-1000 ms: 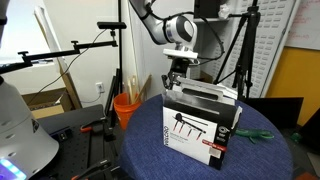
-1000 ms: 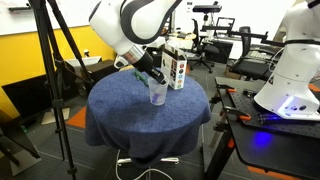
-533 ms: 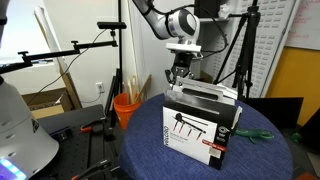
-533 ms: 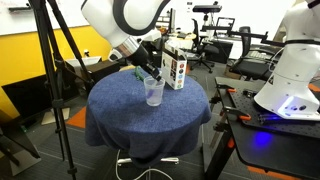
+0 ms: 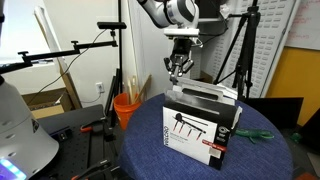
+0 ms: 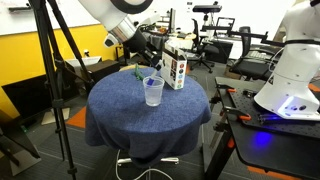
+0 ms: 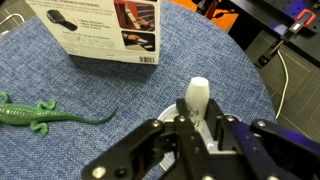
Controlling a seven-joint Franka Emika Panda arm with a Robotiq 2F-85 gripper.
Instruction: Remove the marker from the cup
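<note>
My gripper should move the marker about 12 cm across, toward the box, and about 3 cm up before releasing it: the marker is over the cup.
A clear plastic cup stands upright on the round table with a blue cloth. My gripper hangs well above it. In the wrist view my gripper is shut on a white-capped marker, whose tip sticks out past the fingers. The cup's rim shows right behind the fingers, lower down. In an exterior view the gripper is above and behind the box, and the cup is hidden there.
A black-and-white product box stands next to the cup, also seen in the wrist view. A green toy lizard lies on the cloth. A tripod and a white robot stand beside the table; an orange bucket stands beyond it.
My gripper has risen straight up from the cup with the marker in it. The cup has shifted slightly, and the box has stayed in place.
</note>
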